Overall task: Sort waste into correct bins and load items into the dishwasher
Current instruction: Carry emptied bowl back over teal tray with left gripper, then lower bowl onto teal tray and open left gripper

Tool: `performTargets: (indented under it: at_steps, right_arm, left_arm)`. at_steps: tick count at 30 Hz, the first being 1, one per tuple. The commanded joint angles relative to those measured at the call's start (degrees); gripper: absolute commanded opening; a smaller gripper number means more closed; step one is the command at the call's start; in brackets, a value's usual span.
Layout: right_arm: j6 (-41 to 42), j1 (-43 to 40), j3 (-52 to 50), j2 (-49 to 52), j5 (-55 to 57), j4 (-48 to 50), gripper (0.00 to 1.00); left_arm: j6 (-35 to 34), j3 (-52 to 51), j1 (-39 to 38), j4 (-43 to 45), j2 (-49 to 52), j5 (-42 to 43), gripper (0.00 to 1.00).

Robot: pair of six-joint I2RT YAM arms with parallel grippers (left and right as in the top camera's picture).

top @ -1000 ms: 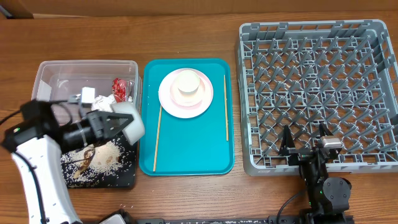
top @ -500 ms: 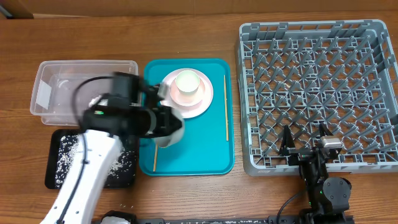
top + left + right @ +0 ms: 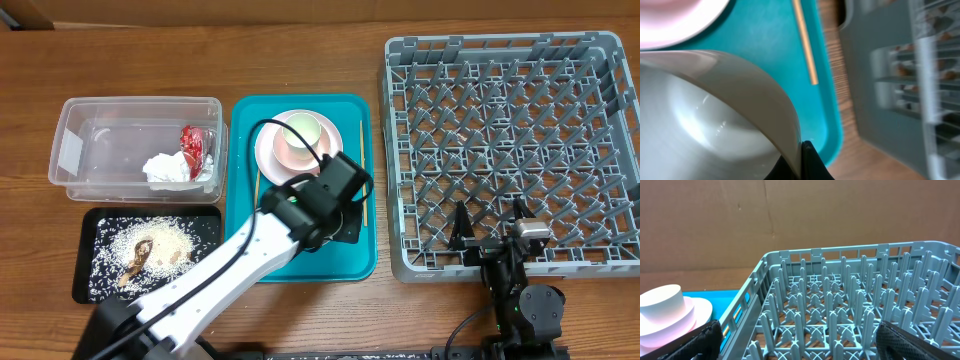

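Note:
The pale grey-green bowl point(image 3: 304, 135) hangs tilted above the teal tray's bottom and would drop if opened now, so my left gripper should keep holding it and lower it about 7 cm first, then let go.
My left gripper point(image 3: 341, 216) hangs over the right part of the teal tray and is shut on the rim of the pale grey-green bowl point(image 3: 705, 110), which fills the left wrist view; one black finger point(image 3: 800, 159) presses its wall. From overhead the arm hides the bowl. The pink plate point(image 3: 270, 152) lies at the tray's back with a pale round cup or bowl point(image 3: 304, 135) on it. One chopstick point(image 3: 362, 150) lies along the tray's right side, the other point(image 3: 257, 188) on its left. My right gripper point(image 3: 800, 347) is open and empty at the front edge of the grey dish rack point(image 3: 510, 150).
The clear tub point(image 3: 100, 140) at the left holds the white napkin point(image 3: 170, 168) and the red wrapper point(image 3: 192, 140). The black tray point(image 3: 95, 285) in front of it holds rice point(image 3: 165, 238) and brown scraps point(image 3: 137, 256). The teal tray point(image 3: 300, 262) lies between the bins and the rack.
My left arm has swung right, from over the black tray to over the teal tray's right side, carrying the bowl. The right arm has not moved.

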Motion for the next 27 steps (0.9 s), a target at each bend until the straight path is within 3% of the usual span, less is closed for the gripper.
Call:
performTargets:
  at_steps: [1, 16, 23, 27]
  right_arm:
    - [-0.13, -0.11, -0.61, -0.61, -0.07, 0.24, 1.0]
    - [-0.13, -0.11, -0.61, -0.61, -0.07, 0.24, 1.0]
    - [-0.13, -0.11, -0.61, -0.61, -0.07, 0.24, 1.0]
    - [-0.13, -0.11, -0.61, -0.61, -0.07, 0.24, 1.0]
  left_arm:
    - [-1.33, 1.11, -0.44, 0.11, 5.35, -3.96, 0.04]
    - [-1.29, 1.11, -0.39, -0.07, 10.62, -8.15, 0.05]
    - [-1.29, 1.09, -0.39, -0.31, 10.62, -8.15, 0.17]
    - [-1.27, 1.09, -0.39, -0.72, 10.62, -8.15, 0.29]
